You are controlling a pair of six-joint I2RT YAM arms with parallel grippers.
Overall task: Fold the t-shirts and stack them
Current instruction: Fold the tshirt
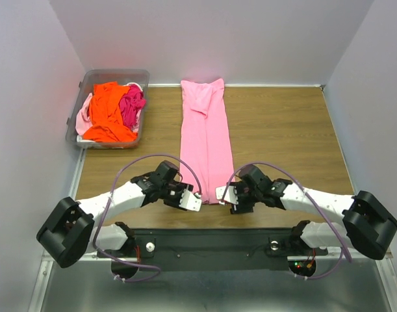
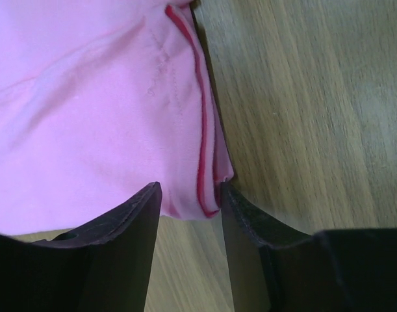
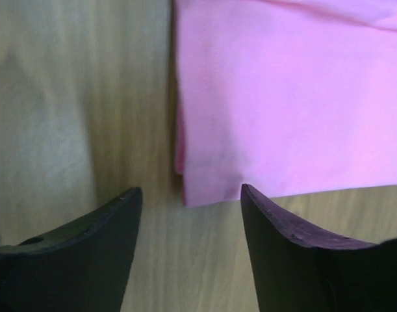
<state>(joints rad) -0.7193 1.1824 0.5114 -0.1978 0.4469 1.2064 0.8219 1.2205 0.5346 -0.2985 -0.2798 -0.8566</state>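
Note:
The shirt's hemmed corner (image 2: 195,205) lies between my left gripper's fingers, and closing would catch the corner, so it is time to close now.
A light pink t-shirt (image 1: 206,140), folded lengthwise into a long strip, lies down the middle of the wooden table. My left gripper (image 1: 193,199) is open at its near left corner. In the left wrist view that gripper (image 2: 189,192) has the hemmed corner (image 2: 198,188) between its fingertips, and the right finger touches the fabric edge. My right gripper (image 1: 223,194) is open at the near right corner. In the right wrist view it (image 3: 192,195) has the shirt corner (image 3: 211,185) just ahead of the gap. Orange (image 1: 109,114), hot pink (image 1: 132,104) and pale pink (image 1: 85,112) shirts lie crumpled in the bin.
The clear plastic bin (image 1: 114,75) stands at the back left corner of the table (image 1: 282,130). White walls enclose the table on three sides. Purple cables loop over both arms near the front edge.

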